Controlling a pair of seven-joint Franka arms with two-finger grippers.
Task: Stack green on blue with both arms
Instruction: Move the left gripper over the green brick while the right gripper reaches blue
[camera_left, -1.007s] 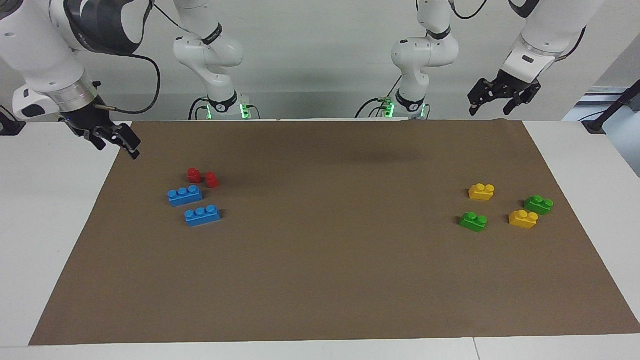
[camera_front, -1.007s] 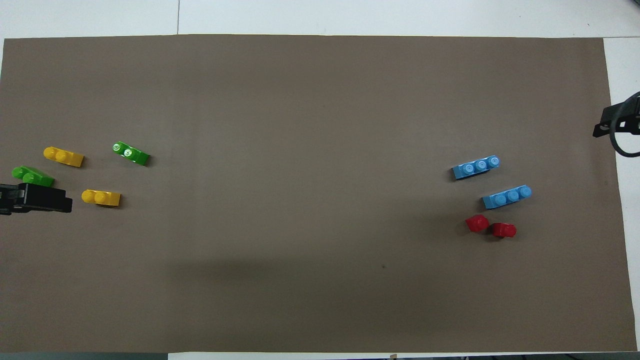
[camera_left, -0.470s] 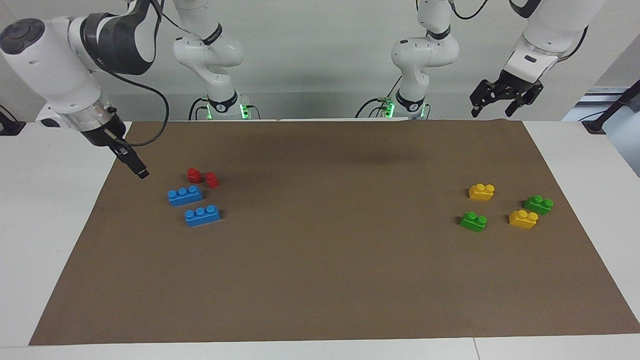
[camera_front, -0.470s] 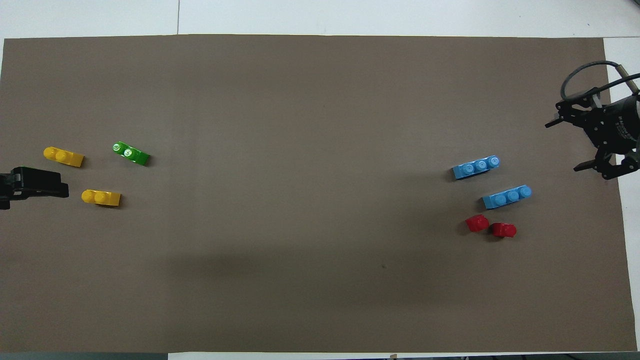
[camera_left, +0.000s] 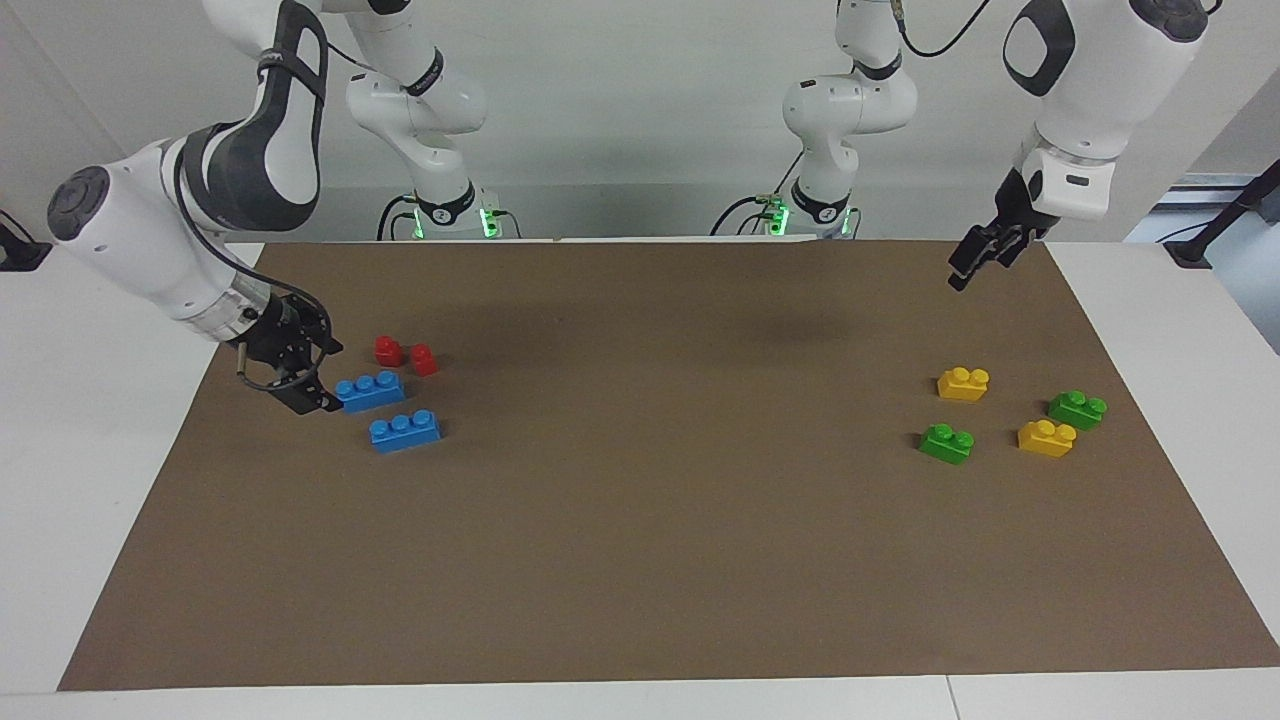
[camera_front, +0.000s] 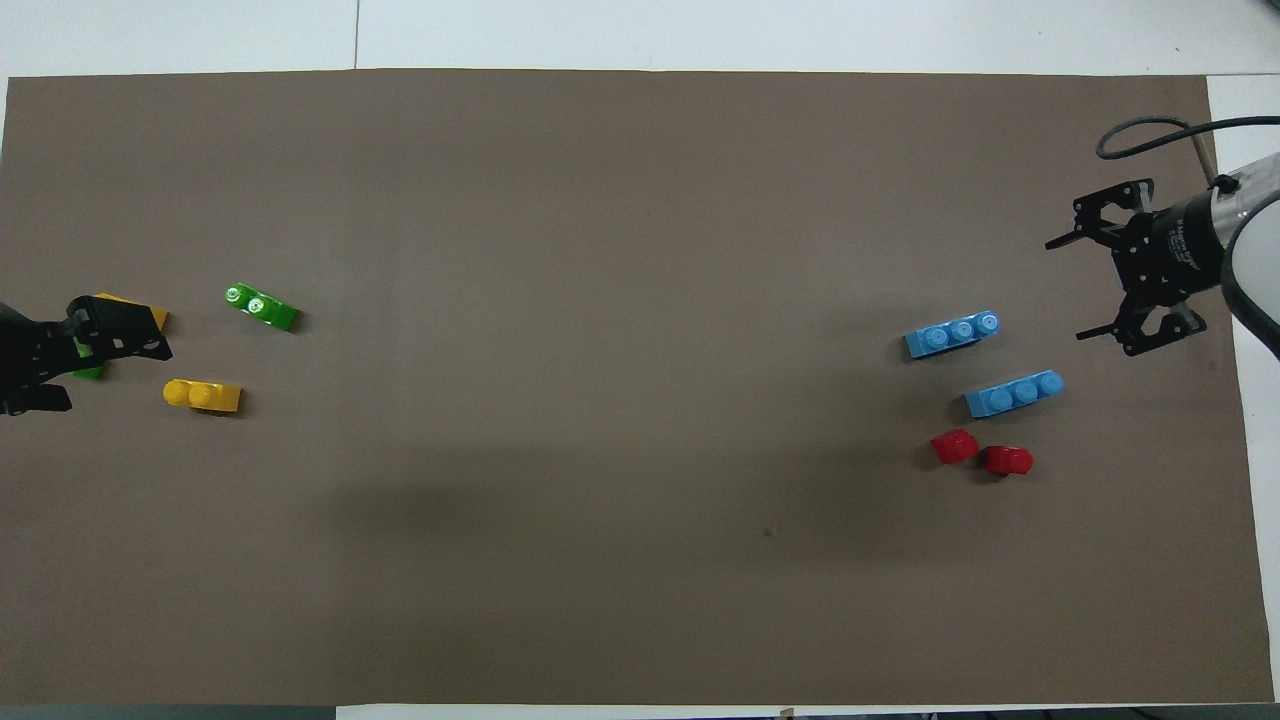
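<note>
The right gripper grabs the blue brick farther from the red bricks by its end (camera_front: 987, 323) next. The blue brick's studs then stay free to take the green brick.
Two blue bricks lie toward the right arm's end: one nearer the robots (camera_left: 370, 391) (camera_front: 1014, 393), one farther (camera_left: 404, 431) (camera_front: 952, 334). Two green bricks lie toward the left arm's end: one (camera_left: 946, 443) (camera_front: 261, 308) in plain sight, the other (camera_left: 1077, 409) mostly hidden under the left gripper in the overhead view. My right gripper (camera_left: 318, 378) (camera_front: 1068, 290) is open and empty, raised over the mat near the blue bricks, not touching them. My left gripper (camera_left: 965, 268) (camera_front: 115, 378) is open and empty, raised over the mat's end by the green and yellow bricks.
Two red pieces (camera_left: 388, 350) (camera_left: 424, 359) sit close to the nearer blue brick. Two yellow bricks (camera_left: 963, 383) (camera_left: 1046, 438) lie among the green ones. A brown mat (camera_left: 640, 520) covers the white table.
My right gripper has come down and in from the table's end to beside the blue bricks. My left gripper has turned and dropped toward the mat. No brick has moved.
</note>
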